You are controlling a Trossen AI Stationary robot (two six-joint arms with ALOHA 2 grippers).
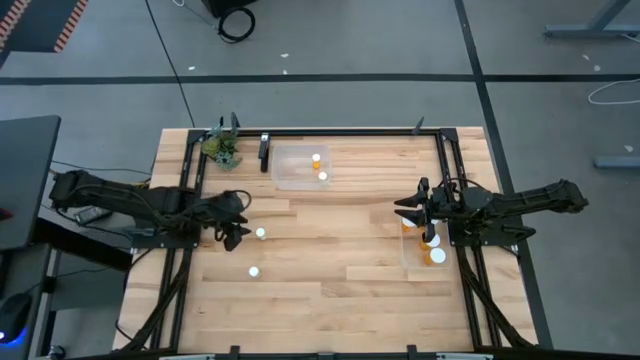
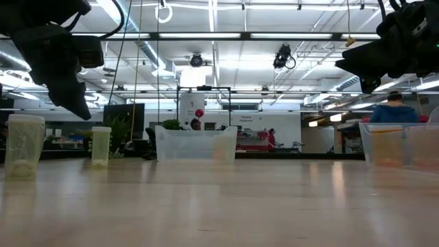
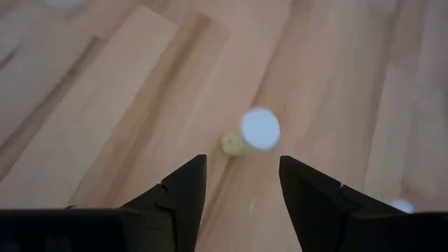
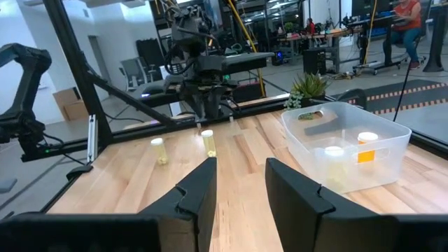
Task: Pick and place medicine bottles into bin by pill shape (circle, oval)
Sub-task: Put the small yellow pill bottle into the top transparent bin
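My left gripper picks up the small pill bottle just ahead by its white cap [image 1: 261, 232] next, to sort it into the clear bin [image 1: 301, 168].
Two small pill bottles with white caps stand upright on the wooden table at the left: one [image 1: 260, 233] just beside my left gripper [image 1: 240, 230], the other [image 1: 254, 270] nearer the front edge. In the left wrist view the first bottle [image 3: 257, 131] stands just ahead of my open, empty left gripper [image 3: 241, 168]. Both bottles also show in the low view [image 2: 24, 145] [image 2: 101, 145]. My right gripper [image 1: 405, 210] is open and empty above the far end of the right bin [image 1: 418, 268]; it also shows in its own wrist view [image 4: 240, 168].
A clear bin [image 1: 285, 172] at the far middle holds two bottles [image 1: 316, 158] [image 1: 322, 176]. The clear bin at the right holds several bottles [image 1: 433, 242]. A small plant [image 1: 222, 148] stands at the far left corner. Bare wood lies between the two arms.
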